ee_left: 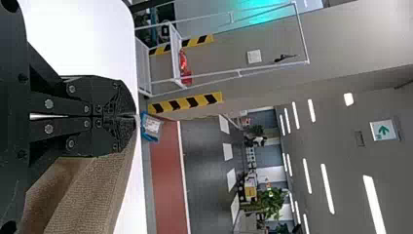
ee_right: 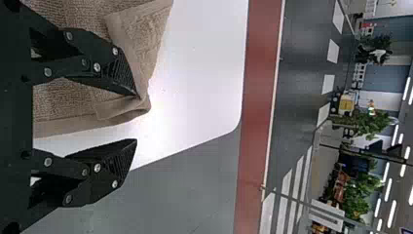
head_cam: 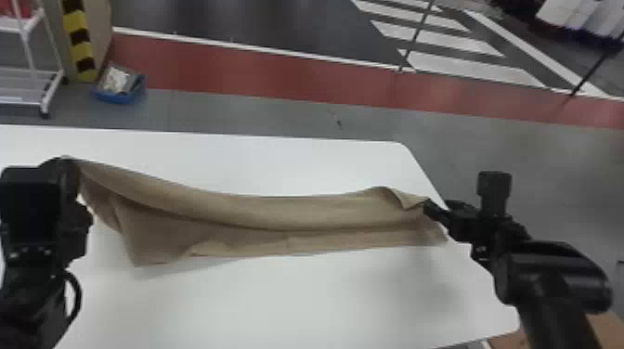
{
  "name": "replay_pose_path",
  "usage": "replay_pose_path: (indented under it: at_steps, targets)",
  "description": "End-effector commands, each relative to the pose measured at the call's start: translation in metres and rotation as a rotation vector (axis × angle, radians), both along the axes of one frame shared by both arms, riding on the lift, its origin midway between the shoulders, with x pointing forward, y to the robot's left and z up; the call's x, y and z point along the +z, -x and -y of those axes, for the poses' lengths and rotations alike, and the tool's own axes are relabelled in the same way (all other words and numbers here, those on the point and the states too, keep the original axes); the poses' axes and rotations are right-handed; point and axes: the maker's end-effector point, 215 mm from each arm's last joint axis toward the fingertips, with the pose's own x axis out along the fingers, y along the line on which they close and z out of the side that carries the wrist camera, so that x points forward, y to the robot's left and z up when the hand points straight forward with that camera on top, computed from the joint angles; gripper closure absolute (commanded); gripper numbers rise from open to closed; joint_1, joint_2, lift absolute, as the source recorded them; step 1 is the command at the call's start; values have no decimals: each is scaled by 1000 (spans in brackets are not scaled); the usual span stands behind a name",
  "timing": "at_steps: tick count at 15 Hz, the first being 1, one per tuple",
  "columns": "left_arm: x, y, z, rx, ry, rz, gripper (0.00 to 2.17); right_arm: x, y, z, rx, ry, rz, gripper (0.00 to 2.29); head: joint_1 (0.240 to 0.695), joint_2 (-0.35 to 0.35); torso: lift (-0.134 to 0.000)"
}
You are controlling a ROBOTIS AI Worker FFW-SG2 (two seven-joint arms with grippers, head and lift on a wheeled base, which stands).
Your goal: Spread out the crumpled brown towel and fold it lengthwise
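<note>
The robot's right gripper should pinch the corner of the towel next, as the towel's end has a folded-over corner [head_cam: 408, 197] on top and the rest of the towel lies slack.
The brown towel [head_cam: 278, 213] lies stretched in a long band across the white table, its left end raised and its right end near the table's right edge. At that left end is my left gripper [head_cam: 69, 162]. In the left wrist view the left gripper [ee_left: 134, 117] is shut on the towel [ee_left: 92, 195]. My right gripper [head_cam: 429, 206] is at the towel's right end, by a folded-over corner. In the right wrist view the right gripper [ee_right: 136, 117] stands open, one finger against the towel [ee_right: 131, 44], the other apart from it, beyond the towel's edge.
The white table [head_cam: 302, 297] has its rounded far corner beyond the right gripper. On the floor behind it are a blue bin [head_cam: 118, 88] and a white rack [head_cam: 35, 88] at the left, beside a pillar with yellow and black stripes.
</note>
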Motion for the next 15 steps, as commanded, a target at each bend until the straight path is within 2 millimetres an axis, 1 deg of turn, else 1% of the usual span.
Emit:
replay_pose_path:
  at_steps: [1,3,4,7,8,9,10,11,12,13,15]
  targets:
    - [-6,1,4,-6,-4,-10,1382,20,2,0,17,29,75,66,695,-348,-123]
    - [-11,1,6,-10,-3,-17,1382,40,5,-19,82,48,156,205,695,-350,-123]
    - [-9,0,9,-14,-1,-15,1382,49,5,-32,127,65,198,309,695,-350,-123]
    - [-12,0,16,-25,-2,-17,1382,45,12,-71,260,43,211,340,695,-324,-123]
    - [-13,0,17,-26,-3,-20,1382,33,16,-70,255,85,170,340,695,-315,-123]
    - [-13,0,17,-26,-3,-20,1382,28,15,-64,208,137,159,340,695,-307,-123]
    - [-14,1,16,-26,-6,-22,1382,30,14,-55,179,142,158,336,695,-307,-123]
    - [-15,1,16,-26,-6,-22,1382,31,15,-51,171,127,158,340,695,-312,-123]
    - [-16,0,17,-28,-5,-22,1382,31,16,-55,187,123,160,340,695,-319,-123]
    - [-16,0,19,-30,-3,-20,1382,38,14,-61,209,136,166,340,695,-321,-123]
    - [-19,1,22,-37,-3,-23,1382,27,13,-71,250,204,108,340,695,-318,-123]
